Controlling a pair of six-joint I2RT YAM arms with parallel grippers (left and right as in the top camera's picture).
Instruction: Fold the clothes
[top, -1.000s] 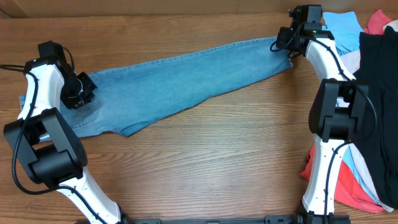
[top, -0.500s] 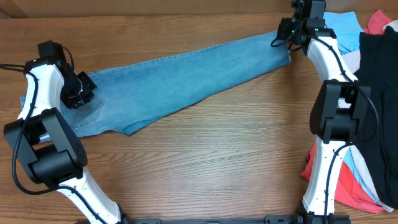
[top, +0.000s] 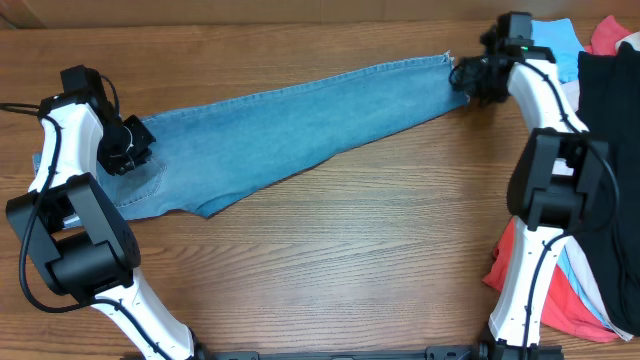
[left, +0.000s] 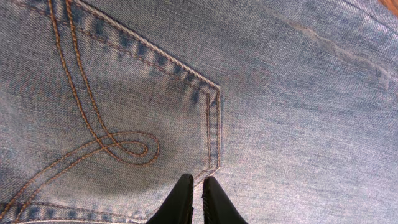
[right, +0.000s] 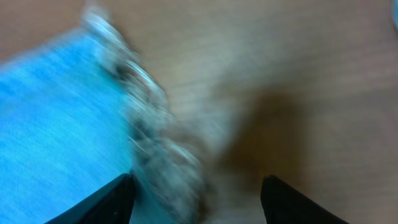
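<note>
My right gripper is to grab the light blue jeans (top: 290, 125) next by the leg's frayed hem, and then it should fold the leg back toward the jeans' waist.
The light blue jeans (top: 290, 125) lie stretched flat across the table, waist at the left, leg running up to the right. My left gripper (top: 125, 150) is above the waist end. In the left wrist view its tips (left: 198, 186) are nearly shut, hovering over the corner of the stitched back pocket (left: 112, 124). My right gripper (top: 470, 78) hovers just right of the leg's frayed hem (top: 447, 62). The right wrist view is blurred, but that gripper (right: 198, 186) stands wide open, with the hem (right: 143, 112) near its left finger and nothing gripped.
A heap of other garments fills the right edge: black (top: 610, 150), sky-blue (top: 555, 40) and red (top: 545, 290). Bare wooden table (top: 350, 250) spreads in front of the jeans. The right arm's base (top: 520, 300) stands beside the heap.
My right gripper has opened and let go of the leg hem, shifting right and slightly toward the front. The hem now lies flat. The left arm has not moved.
</note>
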